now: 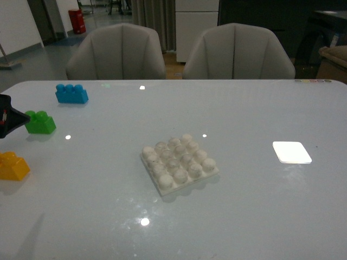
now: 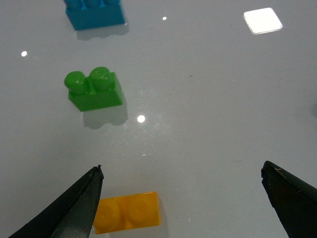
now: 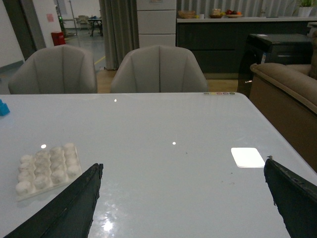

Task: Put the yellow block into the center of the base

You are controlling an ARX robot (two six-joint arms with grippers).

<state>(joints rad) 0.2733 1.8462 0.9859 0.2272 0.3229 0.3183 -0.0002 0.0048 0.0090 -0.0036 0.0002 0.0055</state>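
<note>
My left gripper takes hold of the yellow block next, and it should do so by the block's two short ends, to seat the block in the base center.
The yellow block lies at the table's left edge, studs up; in the left wrist view the yellow block sits just inside one black finger. My left gripper hangs open over it, touching nothing; one fingertip shows at the front view's left edge. The white studded base rests mid-table, and the base also shows in the right wrist view. My right gripper is open over bare table, away from the base.
A green two-stud brick and a blue three-stud brick sit at the left, beyond the yellow one. A bright white patch lies on the table's right. Two grey chairs stand behind the far edge.
</note>
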